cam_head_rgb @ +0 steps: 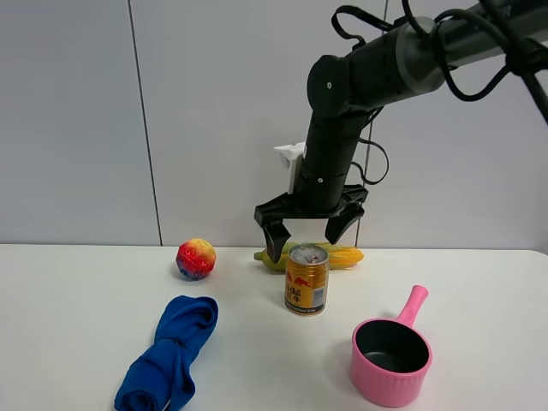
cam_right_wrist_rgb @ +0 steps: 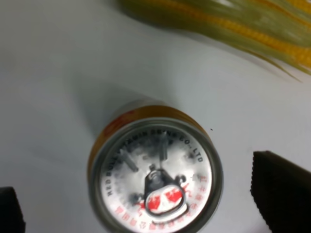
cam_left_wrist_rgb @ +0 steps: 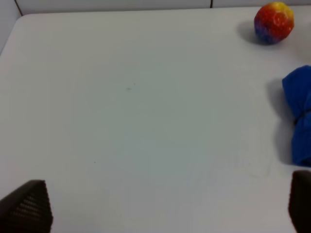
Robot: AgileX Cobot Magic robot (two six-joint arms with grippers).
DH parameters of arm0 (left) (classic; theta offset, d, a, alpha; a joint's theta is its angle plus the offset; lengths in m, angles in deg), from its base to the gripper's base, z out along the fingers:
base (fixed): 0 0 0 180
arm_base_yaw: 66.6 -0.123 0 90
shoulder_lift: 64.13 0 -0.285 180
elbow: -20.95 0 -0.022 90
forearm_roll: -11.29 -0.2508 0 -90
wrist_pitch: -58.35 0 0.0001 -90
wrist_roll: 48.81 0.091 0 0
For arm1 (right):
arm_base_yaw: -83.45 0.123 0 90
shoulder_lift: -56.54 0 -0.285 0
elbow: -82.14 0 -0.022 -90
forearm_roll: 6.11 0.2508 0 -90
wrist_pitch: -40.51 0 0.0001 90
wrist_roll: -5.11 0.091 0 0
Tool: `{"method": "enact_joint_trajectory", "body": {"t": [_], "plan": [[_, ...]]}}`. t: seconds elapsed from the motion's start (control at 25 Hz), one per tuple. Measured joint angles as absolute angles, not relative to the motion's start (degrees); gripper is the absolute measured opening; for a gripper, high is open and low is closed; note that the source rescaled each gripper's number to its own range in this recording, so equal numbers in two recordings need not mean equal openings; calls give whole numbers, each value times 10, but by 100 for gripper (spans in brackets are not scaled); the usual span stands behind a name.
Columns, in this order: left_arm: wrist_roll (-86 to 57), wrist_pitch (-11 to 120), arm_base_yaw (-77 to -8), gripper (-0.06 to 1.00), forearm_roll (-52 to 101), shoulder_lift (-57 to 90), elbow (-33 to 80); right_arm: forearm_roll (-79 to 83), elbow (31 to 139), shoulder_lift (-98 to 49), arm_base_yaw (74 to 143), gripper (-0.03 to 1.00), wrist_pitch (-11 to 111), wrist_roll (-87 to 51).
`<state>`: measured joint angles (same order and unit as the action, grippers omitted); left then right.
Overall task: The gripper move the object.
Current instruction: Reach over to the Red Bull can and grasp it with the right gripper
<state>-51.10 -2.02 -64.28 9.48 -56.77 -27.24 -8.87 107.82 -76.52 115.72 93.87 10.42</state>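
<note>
The drink can needs to move across the table. My right gripper will next grab the can by its upper body below the silver rim (cam_head_rgb: 306, 270).
The gold-yellow drink can (cam_head_rgb: 306, 280) stands upright on the white table, its silver pull-tab top up. My right gripper (cam_head_rgb: 308, 236) hangs open directly above it, one finger on each side, fingertips at about the level of the can's top and not touching it. The right wrist view looks straight down on the can's top (cam_right_wrist_rgb: 155, 184), with a black fingertip (cam_right_wrist_rgb: 284, 187) to each side. My left gripper (cam_left_wrist_rgb: 160, 208) is open and empty over bare table; only its two fingertips (cam_left_wrist_rgb: 26, 206) show.
A yellow-green corn cob (cam_head_rgb: 342, 256) lies just behind the can. A red-yellow ball (cam_head_rgb: 196, 259) sits to the left, a crumpled blue cloth (cam_head_rgb: 171, 351) at front left, and a pink saucepan (cam_head_rgb: 390, 358) at front right.
</note>
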Motion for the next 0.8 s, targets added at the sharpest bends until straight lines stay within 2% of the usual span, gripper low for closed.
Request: {"method": "enact_joint_trajectory", "body": {"t": [0.56,0.8], "plan": [[-511,-20,-643,100,95,-568,-272,-100,1078,-810,1157,100,914,116],[-511,-20,-643,100,95,-568,-272,-103,1078,-821,1157,91,903,116]]}}
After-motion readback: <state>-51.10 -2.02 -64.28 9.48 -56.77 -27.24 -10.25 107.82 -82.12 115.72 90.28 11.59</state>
